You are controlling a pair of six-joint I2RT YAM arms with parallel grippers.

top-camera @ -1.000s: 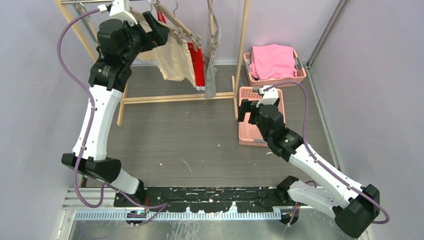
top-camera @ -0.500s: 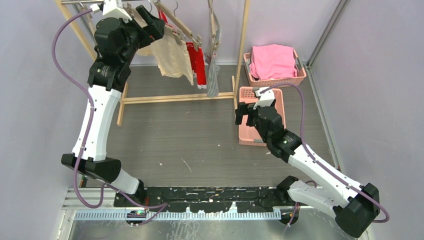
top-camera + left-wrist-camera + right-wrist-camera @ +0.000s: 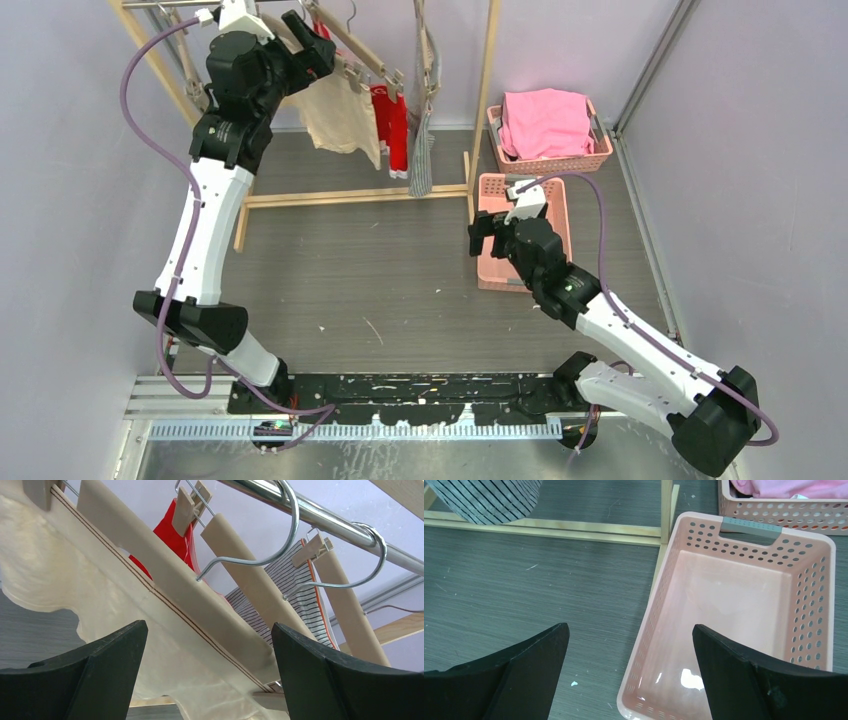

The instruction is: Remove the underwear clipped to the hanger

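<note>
The cream piece hangs by its hanger bar, and my left gripper will next grab that bar between the hook and the near clip. The far clip then stays free for my right gripper to open.
Three pieces of underwear hang clipped to beige hangers on a metal rail: a cream one (image 3: pixel 338 118) (image 3: pixel 125 625), a red one (image 3: pixel 392 115) (image 3: pixel 172 540) and a grey-and-white striped one (image 3: pixel 420 150) (image 3: pixel 300 595). My left gripper (image 3: pixel 308 42) (image 3: pixel 207 675) is open, raised at the rail, its fingers on either side of the cream piece's waistband just below its hanger (image 3: pixel 165 575). My right gripper (image 3: pixel 487 235) (image 3: pixel 630 680) is open and empty, low over the near left rim of an empty pink basket (image 3: pixel 497 262) (image 3: pixel 659 575).
A wooden clothes rack (image 3: pixel 350 195) stands at the back, its post (image 3: pixel 482 110) beside the baskets. A second pink basket (image 3: pixel 595 155) behind the empty one holds a pink cloth (image 3: pixel 545 120). Purple walls close in on both sides.
My left gripper has moved slightly toward the back at the hangers, and the cream piece has shifted slightly left, still spread out. My right gripper has drifted left to the basket's near left rim.
</note>
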